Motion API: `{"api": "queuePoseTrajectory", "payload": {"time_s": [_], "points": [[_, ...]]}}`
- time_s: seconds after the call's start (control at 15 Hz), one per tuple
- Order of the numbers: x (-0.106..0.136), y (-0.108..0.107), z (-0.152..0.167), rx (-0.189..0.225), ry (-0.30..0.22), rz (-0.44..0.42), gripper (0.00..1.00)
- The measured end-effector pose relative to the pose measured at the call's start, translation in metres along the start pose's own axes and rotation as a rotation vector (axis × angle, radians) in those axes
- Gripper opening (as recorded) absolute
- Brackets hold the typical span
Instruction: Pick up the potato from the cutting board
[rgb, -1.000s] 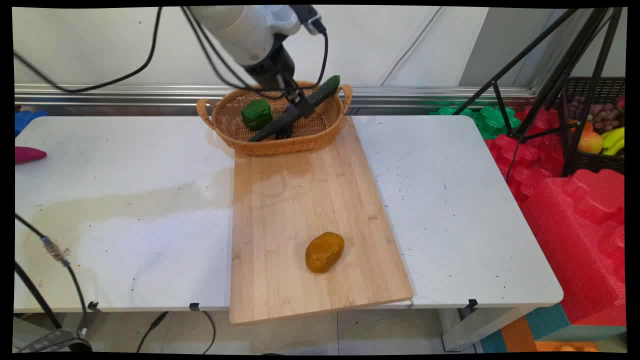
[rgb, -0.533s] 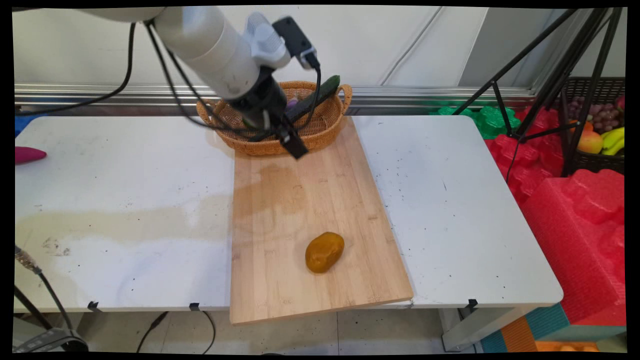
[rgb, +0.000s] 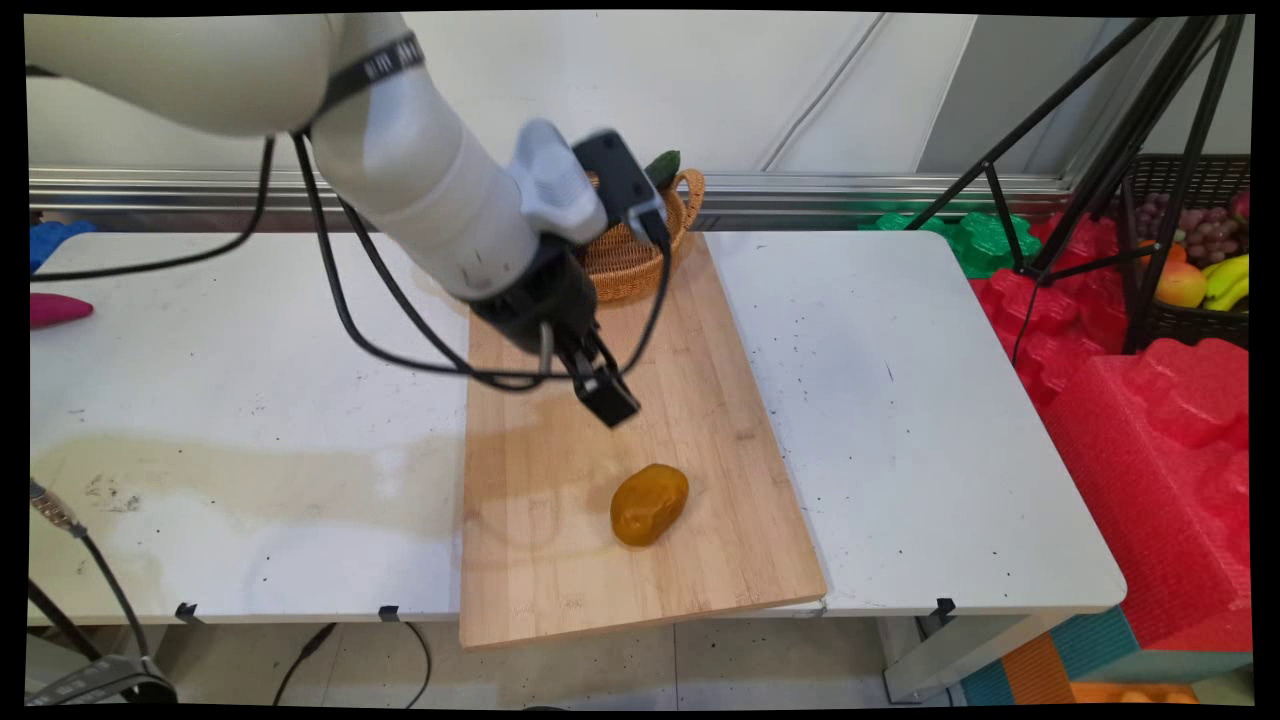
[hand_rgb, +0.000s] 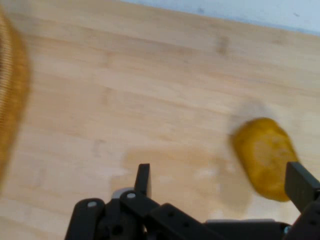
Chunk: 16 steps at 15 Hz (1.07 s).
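Observation:
The robot's gripper should next grab the brownish-yellow potato by its rounded middle (rgb: 649, 505), to put the potato into the wicker basket (rgb: 640, 255).
My black gripper (rgb: 607, 397) hangs open and empty above the middle of the wooden cutting board (rgb: 560, 560). A brownish-yellow potato (rgb: 650, 504) lies on the board nearer the front edge, a short way below and right of the gripper. In the hand view the potato (hand_rgb: 264, 157) sits at the right, just ahead of the right finger (hand_rgb: 301, 184), and the gripper (hand_rgb: 222, 182) has nothing between its fingers. A wicker basket (rgb: 640, 255) stands at the board's far end, mostly hidden by the arm, with the tip of a cucumber (rgb: 662, 166) showing above its rim.
A pink object (rgb: 58, 309) lies at the table's far left edge. Black cables hang from the arm over the board's left side. Tripod legs (rgb: 1060, 150) and red foam blocks (rgb: 1150, 420) stand right of the table, with a fruit crate (rgb: 1195, 250) behind.
The arm has swung from the basket toward the near side, bringing the gripper out over the middle of the board and closer to the potato. The cucumber stays in the basket.

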Motion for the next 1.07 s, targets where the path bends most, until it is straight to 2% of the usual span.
{"api": "queuePoseTrajectory", "payload": {"time_s": [0.4,1.07], "points": [[0.002,0.026,0.034,-0.064,-0.030,0.002,1.00],[-0.005,0.040,0.100,-0.110,-0.085,-0.018,1.00]]}}
